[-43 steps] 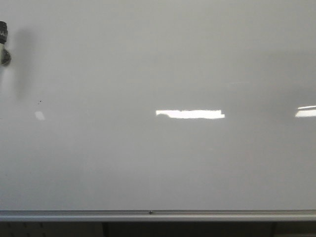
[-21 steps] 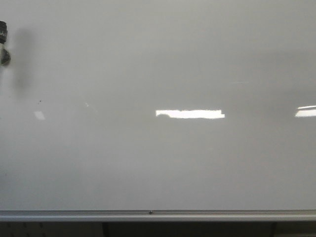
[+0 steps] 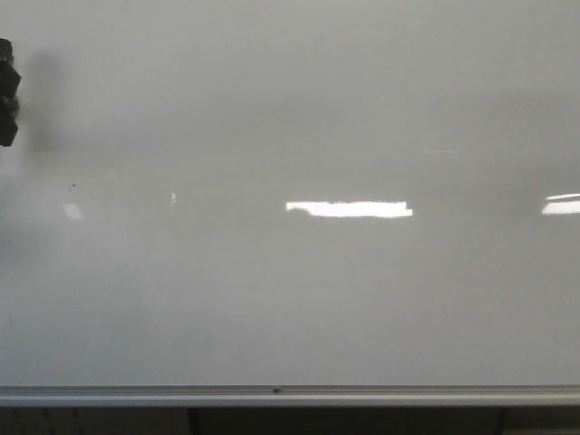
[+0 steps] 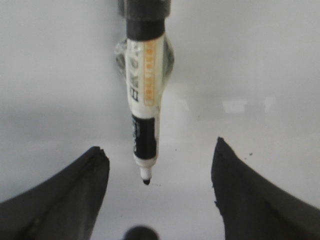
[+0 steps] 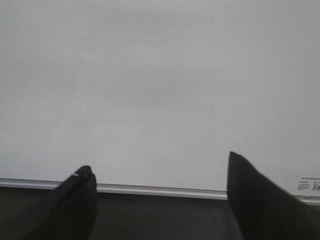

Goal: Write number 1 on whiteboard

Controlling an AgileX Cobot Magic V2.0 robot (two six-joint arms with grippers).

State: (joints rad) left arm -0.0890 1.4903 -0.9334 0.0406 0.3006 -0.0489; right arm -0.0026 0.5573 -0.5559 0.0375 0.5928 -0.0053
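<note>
I should move my left gripper about 3 cm toward the whiteboard and about 1 cm down before I close it on the marker's body (image 4: pixel 145 75). Its fingers don't reach the marker's body yet, so they would miss it if I closed now.
The whiteboard (image 3: pixel 299 299) fills the front view, with its silver rail (image 3: pixel 290 396) along the lower edge. In the left wrist view a white and black marker (image 4: pixel 145 100) hangs tip down in front of the board (image 4: pixel 260 60). My left gripper (image 4: pixel 159 147) is open, its fingers wide apart either side of the marker's tip and not touching it. My right gripper (image 5: pixel 159 162) is open and empty, facing the board (image 5: pixel 160 65) just above the rail (image 5: pixel 160 189). I see no clear number 1. A faint thin short line (image 5: pixel 212 108) shows, and I cannot tell if it is ink.
A dark shape (image 3: pixel 6 91) sits at the left edge of the front view; I cannot tell whether it is marker or gripper. A small dark speck (image 3: pixel 72 188) lies near it. Bright light reflections (image 3: pixel 349 209) cross the board. A dark area (image 5: pixel 160 220) lies below the rail.
The dark shape at the left edge of the front view has grown and shifted slightly down. A small pale glint has appeared on the board and drifted right.
</note>
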